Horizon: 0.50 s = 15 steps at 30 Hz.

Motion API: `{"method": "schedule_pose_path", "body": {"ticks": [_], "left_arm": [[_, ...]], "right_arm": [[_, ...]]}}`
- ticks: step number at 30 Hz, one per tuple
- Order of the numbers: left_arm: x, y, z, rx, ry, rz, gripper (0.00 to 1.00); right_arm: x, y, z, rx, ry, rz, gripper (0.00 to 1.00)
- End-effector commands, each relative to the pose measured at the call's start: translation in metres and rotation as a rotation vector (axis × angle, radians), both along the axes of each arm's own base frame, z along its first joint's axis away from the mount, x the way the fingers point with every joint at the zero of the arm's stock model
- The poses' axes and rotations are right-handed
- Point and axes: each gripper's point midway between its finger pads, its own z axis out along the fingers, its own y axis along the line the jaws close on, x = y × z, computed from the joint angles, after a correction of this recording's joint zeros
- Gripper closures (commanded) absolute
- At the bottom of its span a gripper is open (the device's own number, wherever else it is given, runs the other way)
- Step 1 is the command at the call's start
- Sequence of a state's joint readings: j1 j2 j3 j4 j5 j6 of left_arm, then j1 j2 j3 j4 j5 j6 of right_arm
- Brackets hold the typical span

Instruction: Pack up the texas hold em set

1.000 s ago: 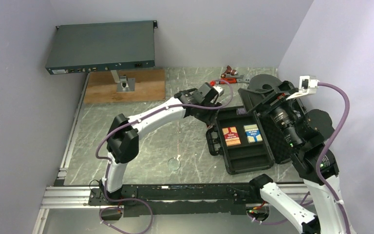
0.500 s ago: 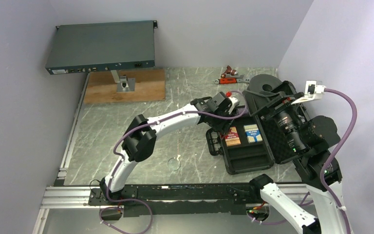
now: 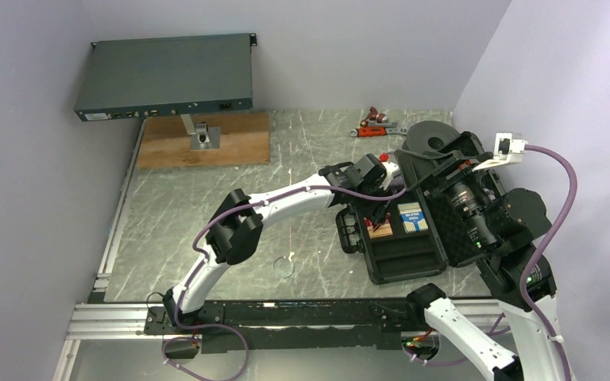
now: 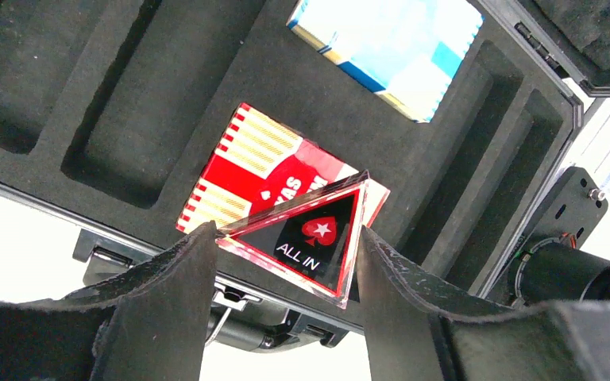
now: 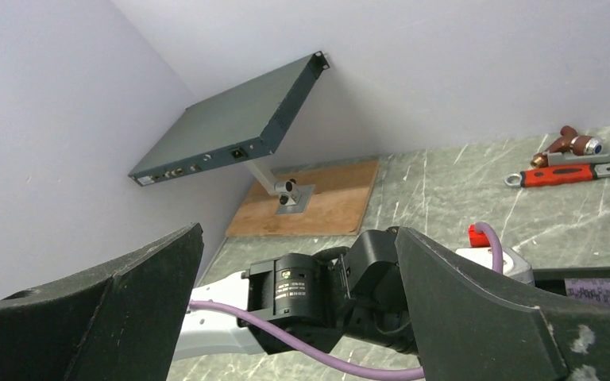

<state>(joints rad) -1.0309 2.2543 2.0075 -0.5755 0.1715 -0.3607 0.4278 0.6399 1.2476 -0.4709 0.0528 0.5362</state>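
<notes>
The red triangle [image 4: 318, 234] is above the red card box's flat side, clear of the blue-white card box, so my left gripper should open now.
The black case [image 3: 401, 255] lies open, its foam-lined lid [image 3: 453, 230] raised on the right. A red card box [image 4: 266, 167] and a blue-white card box [image 4: 389, 48] sit side by side in the foam tray [image 4: 127, 103]. My left gripper [image 4: 284, 232] hovers above the red box, shut on the red triangle [image 4: 318, 234] marked ALL IN. My right gripper [image 5: 299, 230] is open and holds nothing, up by the lid's far end [image 3: 437, 171]. A purple patch in the case [image 5: 600, 290] shows at the right wrist view's edge. A clear disc [image 3: 284, 267] lies on the table left of the case.
A red-handled tool [image 3: 377, 127] lies at the back of the table, and a black ring-shaped spool [image 3: 433, 136] stands behind the case. A grey rack unit [image 3: 167, 75] on a stand rises over a wooden board [image 3: 206, 141] at the back left.
My left arm has reached to the right, carrying the red triangle from beside the case to above the red card box. The right arm shifted slightly to the right.
</notes>
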Motion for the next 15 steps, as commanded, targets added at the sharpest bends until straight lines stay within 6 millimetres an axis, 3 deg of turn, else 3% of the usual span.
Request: {"method": "schedule_pose_path", "body": {"ticks": [1, 7, 15], "left_arm": [[0.003, -0.020, 0.025, -0.093, -0.042, -0.025, 0.79], [0.006, -0.021, 0.020, -0.083, -0.046, -0.015, 0.72], [0.007, -0.015, 0.012, -0.056, -0.052, 0.007, 0.34]], "right_arm": [[0.000, -0.002, 0.003, 0.022, -0.005, -0.011, 0.05], [0.000, -0.001, 0.002, 0.021, 0.002, -0.005, 0.06], [0.001, 0.000, 0.001, 0.021, 0.006, -0.004, 0.05]]}}
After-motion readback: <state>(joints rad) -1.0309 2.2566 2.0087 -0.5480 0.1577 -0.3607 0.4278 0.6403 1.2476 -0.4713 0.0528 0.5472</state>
